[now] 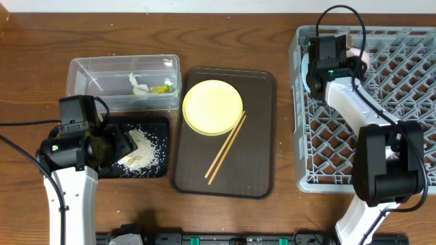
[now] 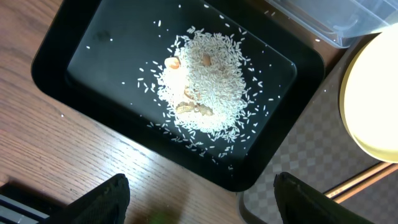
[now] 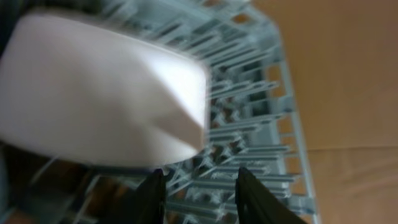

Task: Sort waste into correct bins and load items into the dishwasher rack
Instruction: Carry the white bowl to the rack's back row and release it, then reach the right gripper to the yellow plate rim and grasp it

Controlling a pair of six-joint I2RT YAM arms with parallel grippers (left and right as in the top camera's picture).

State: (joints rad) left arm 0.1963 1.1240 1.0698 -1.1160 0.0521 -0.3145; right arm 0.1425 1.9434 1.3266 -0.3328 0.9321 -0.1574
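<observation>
I will reach the pale-yellow plate [image 1: 212,107] with my right gripper and grab the plate's rim facing the dishwasher rack [image 1: 409,82]. The rest of the plate will stay free to load upright between the pegs.
Loose rice [image 2: 202,81] lies heaped in the black tray [image 1: 160,126]. My left gripper [image 2: 202,186] hovers open over the tray's near edge, holding nothing. The clear tub [image 1: 88,71] holds a crumpled tissue [image 1: 138,85] and a green-yellow wrapper [image 1: 162,88]. A pale-yellow plate [image 1: 212,107] and wooden chopsticks [image 1: 226,148] lie on the brown serving tray [image 1: 259,136]. My right gripper [image 3: 200,177] is over the far left corner of the grey dishwasher rack [image 1: 409,82]. Its jaws stand apart with only rack between them. A small pale cup [image 3: 106,99] sits blurred just beyond the fingertips.
The rack fills the right side of the table. The brown tray lies between it and the two bins. My right arm's elbow [image 1: 388,170] stands over the rack's near part. Bare wood runs along the table's far and near edges.
</observation>
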